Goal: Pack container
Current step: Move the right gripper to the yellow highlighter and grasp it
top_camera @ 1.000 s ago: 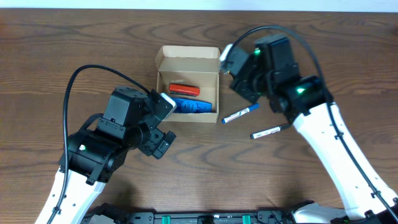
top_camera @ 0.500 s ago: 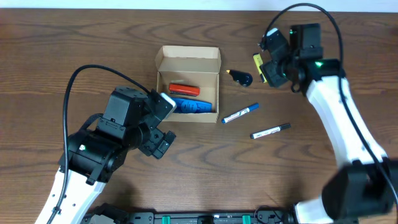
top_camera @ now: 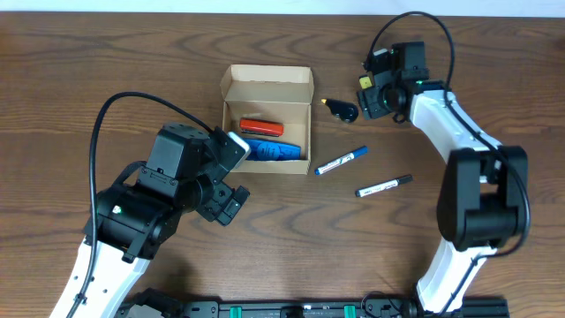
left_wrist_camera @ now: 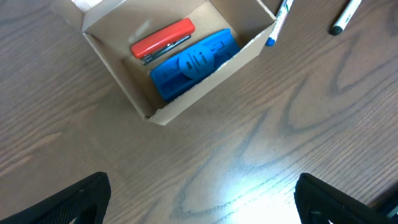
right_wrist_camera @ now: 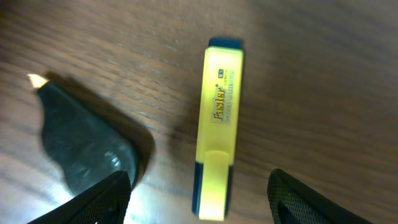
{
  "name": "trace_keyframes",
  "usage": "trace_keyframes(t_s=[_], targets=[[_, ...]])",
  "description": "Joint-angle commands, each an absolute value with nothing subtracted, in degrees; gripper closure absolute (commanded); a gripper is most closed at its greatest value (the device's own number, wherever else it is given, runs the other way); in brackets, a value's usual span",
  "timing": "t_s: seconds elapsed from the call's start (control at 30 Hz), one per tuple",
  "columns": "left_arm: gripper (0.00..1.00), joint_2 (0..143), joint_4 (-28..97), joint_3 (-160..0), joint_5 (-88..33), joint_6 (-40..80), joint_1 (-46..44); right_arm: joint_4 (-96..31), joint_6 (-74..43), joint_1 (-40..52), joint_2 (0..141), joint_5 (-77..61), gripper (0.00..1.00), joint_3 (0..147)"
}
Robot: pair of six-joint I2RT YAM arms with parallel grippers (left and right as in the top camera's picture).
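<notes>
My right gripper grabs the yellow highlighter (right_wrist_camera: 219,124) by its clip end (right_wrist_camera: 213,183) next, so the printed body stays free to enter the box.
The container (top_camera: 266,87) is a tan cardboard box with its lid flap open toward the back. A red stapler-like item (top_camera: 261,128) and a blue item (top_camera: 274,151) lie inside it. The left wrist view shows the box wall (left_wrist_camera: 214,76), the red item (left_wrist_camera: 163,40) and the blue item (left_wrist_camera: 194,62). My left gripper (top_camera: 237,175) hovers open just left of the box front, nothing between its fingers (left_wrist_camera: 74,202). My right gripper (top_camera: 375,99) stands open over a yellow highlighter (right_wrist_camera: 219,124) lying on the table, one finger (right_wrist_camera: 317,199) to each side and not touching it.
A black teardrop-shaped object (top_camera: 342,111) lies between the box and the highlighter, and shows in the right wrist view (right_wrist_camera: 84,143). A blue-capped marker (top_camera: 342,161) and a black-capped marker (top_camera: 383,186) lie right of the box. The table's far edge runs close behind the right gripper.
My right arm has swung away from the box's right rim to the back right, over the yellow highlighter, with its jaws widening. The black object now lies exposed. The left arm is still.
</notes>
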State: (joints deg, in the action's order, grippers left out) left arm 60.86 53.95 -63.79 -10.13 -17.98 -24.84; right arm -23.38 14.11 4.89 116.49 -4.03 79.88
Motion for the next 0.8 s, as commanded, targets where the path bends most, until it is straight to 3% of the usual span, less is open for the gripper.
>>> trace_keyframes(t_s=[0.0,0.43,0.77], targets=[[0.05,60.47,54.17,-64.86,-10.31,-17.76,-24.62,-21.63,11.16,4.19,119.02,-4.08,0.27,80.14],[0.05,60.47,54.17,-64.86,-10.31,-17.76,-24.62,-18.83,9.87,3.6,122.72,-3.86,0.34,80.14],[0.05,60.47,54.17,-64.86,-10.31,-17.76,-24.62,-18.92,9.85,3.29,123.04,-3.88,0.59,80.12]])
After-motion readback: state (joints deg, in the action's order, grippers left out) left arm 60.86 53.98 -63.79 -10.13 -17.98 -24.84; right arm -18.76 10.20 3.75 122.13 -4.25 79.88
